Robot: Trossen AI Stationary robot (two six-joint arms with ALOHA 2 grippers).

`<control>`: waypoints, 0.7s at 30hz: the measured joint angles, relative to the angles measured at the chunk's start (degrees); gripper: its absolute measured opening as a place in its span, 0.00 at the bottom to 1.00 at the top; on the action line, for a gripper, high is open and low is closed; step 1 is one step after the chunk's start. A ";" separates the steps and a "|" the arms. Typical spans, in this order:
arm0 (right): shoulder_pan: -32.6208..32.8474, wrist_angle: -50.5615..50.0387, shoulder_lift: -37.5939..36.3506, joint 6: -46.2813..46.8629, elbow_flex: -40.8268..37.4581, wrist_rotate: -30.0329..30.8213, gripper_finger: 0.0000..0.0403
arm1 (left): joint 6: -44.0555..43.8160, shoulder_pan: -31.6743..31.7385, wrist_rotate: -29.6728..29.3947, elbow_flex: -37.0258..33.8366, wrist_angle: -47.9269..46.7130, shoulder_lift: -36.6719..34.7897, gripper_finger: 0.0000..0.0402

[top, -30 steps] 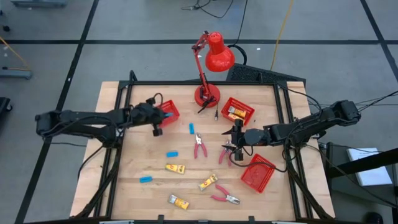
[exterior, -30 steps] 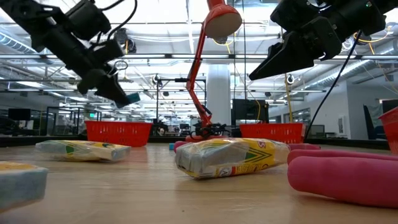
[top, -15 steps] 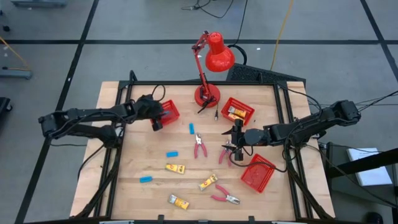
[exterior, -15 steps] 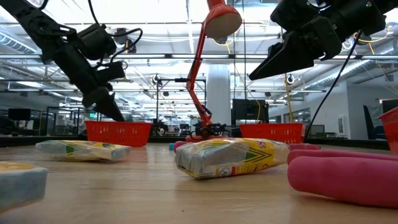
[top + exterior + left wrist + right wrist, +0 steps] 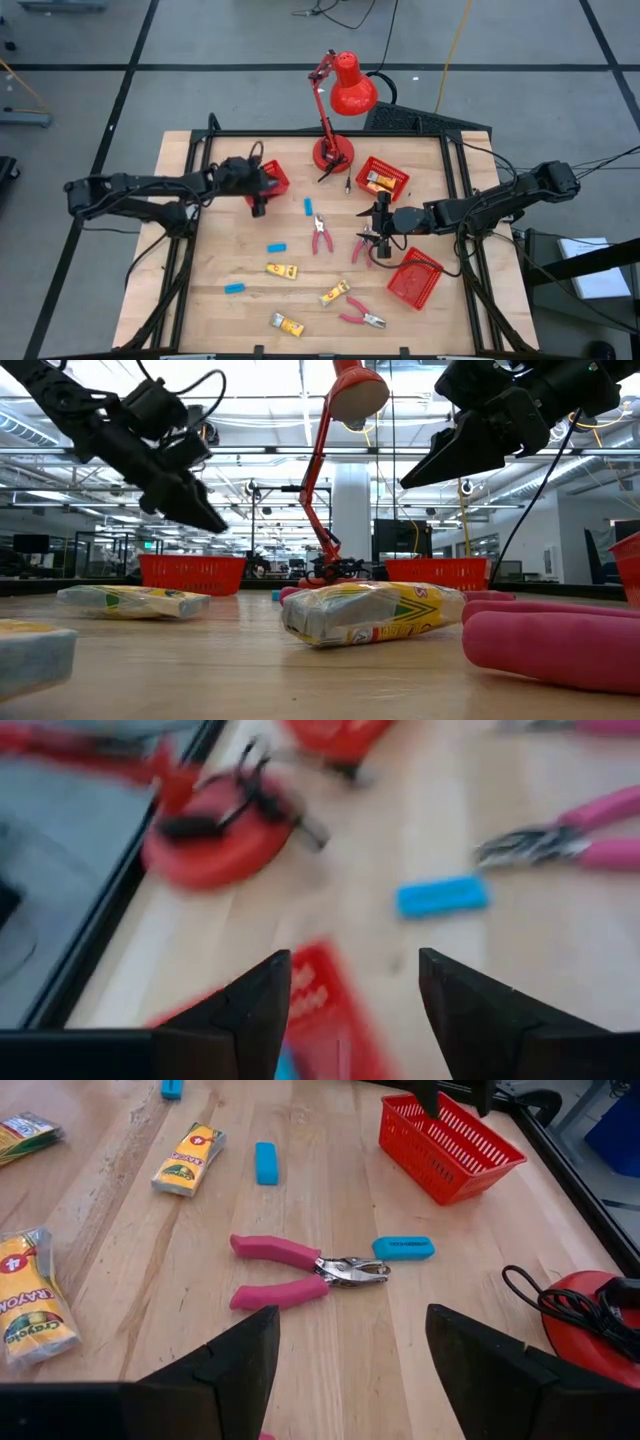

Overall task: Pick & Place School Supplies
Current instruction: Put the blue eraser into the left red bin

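Observation:
My left gripper is due to grab the light-blue block by its middle (image 5: pixel 276 247) next, to sort the supplies into baskets.
Light-blue blocks (image 5: pixel 308 206) (image 5: pixel 276 247) (image 5: pixel 235 288), yellow packets (image 5: pixel 282 270) (image 5: pixel 334 292) (image 5: pixel 287 323) and pink-handled pliers (image 5: pixel 321 235) (image 5: pixel 361 248) (image 5: pixel 362 318) lie flat on the wooden table. My left gripper (image 5: pixel 258 203) (image 5: pixel 350 1010) hangs open, with nothing between its fingers, over the near edge of the far-left red basket (image 5: pixel 271 180) (image 5: pixel 320 1010). A bit of blue (image 5: pixel 285 1065) shows in that basket. My right gripper (image 5: pixel 378 228) (image 5: pixel 350 1380) hovers open above the middle of the table, beside one pair of pliers.
A red desk lamp (image 5: pixel 335 100) stands at the far edge, its base (image 5: pixel 215 845) close to the left basket. Two more red baskets sit at the far right (image 5: pixel 382 178) and near right (image 5: pixel 415 277). Bare wood lies along the table's left side.
My left gripper has dipped toward the far-left red basket with a light-blue block at its fingertips. It has opened and let go of the block, then come up a little. The block is gone from between its fingers.

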 joint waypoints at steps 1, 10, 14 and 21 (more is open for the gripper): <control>0.00 -0.01 0.00 0.00 0.00 0.00 0.60 | 0.25 -1.11 0.43 0.32 0.26 0.43 0.56; -0.02 -0.02 0.00 0.50 0.00 0.07 0.60 | 0.54 -9.86 0.27 7.94 -10.13 10.69 0.56; -0.02 -0.66 0.00 1.07 0.00 -0.14 0.60 | -5.20 -12.74 -1.71 9.76 -16.61 12.94 0.56; 0.00 -1.87 0.00 1.09 0.00 -0.20 0.60 | -15.06 -21.55 -1.71 9.81 -20.57 13.02 0.56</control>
